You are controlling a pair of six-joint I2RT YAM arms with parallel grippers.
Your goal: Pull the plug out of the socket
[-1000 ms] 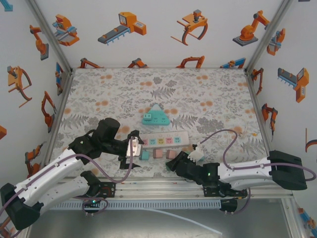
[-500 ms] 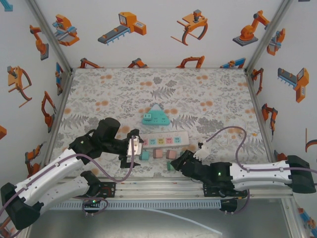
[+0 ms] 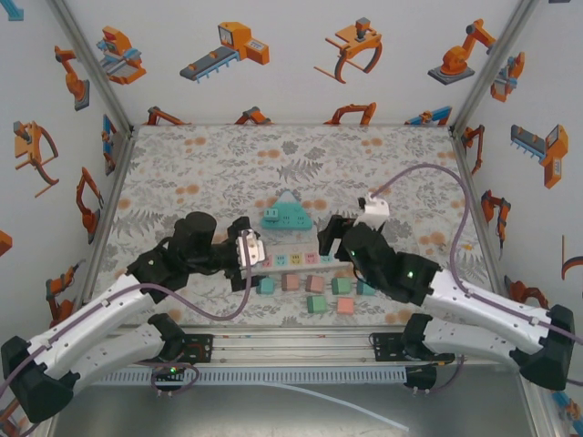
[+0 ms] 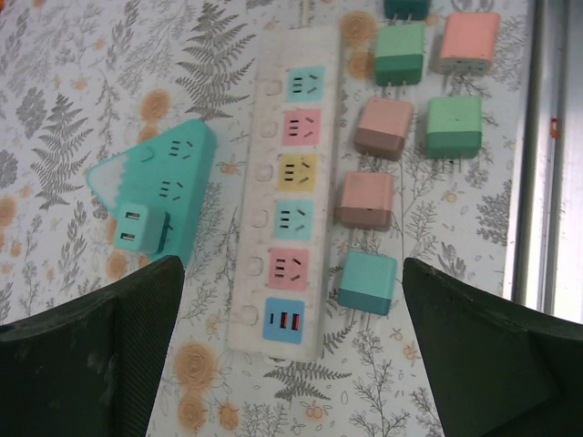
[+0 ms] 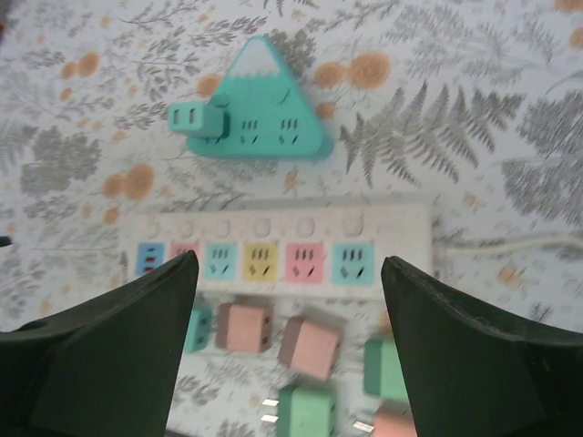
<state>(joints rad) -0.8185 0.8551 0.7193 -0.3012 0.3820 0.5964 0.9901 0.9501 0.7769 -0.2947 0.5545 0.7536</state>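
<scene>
I will grab the teal plug next with my left gripper, by opposite sides next to its slotted side point(image 3: 271, 215) point(image 4: 140, 228). Then I can pull it off the triangular socket.
A teal plug point(image 5: 194, 118) sits in the left side of a teal triangular socket point(image 5: 269, 123), which lies just beyond a white power strip point(image 5: 273, 250). In the left wrist view the same plug point(image 4: 137, 228) shows at the lower corner of the triangular socket point(image 4: 173, 177), beside the strip point(image 4: 287, 182). My right gripper point(image 5: 289, 264) hangs open above the strip with nothing between its fingers. My left gripper point(image 4: 291, 273) is open and unloaded over the strip's USB end. From above, the left gripper point(image 3: 249, 250) and right gripper point(image 3: 330, 238) flank the strip point(image 3: 301, 258), with the socket point(image 3: 285, 215) behind it.
Several loose plugs in teal point(image 3: 266, 285), pink point(image 3: 291, 282) and green point(image 3: 316, 303) lie between the strip and the table's near edge. A metal rail point(image 3: 291, 341) runs along that edge. Printed walls enclose the table on three sides.
My right gripper rose from the near edge to above the strip and its jaws opened wide. Loose plugs that it covered now show. The left gripper shifted slightly away from the near edge.
</scene>
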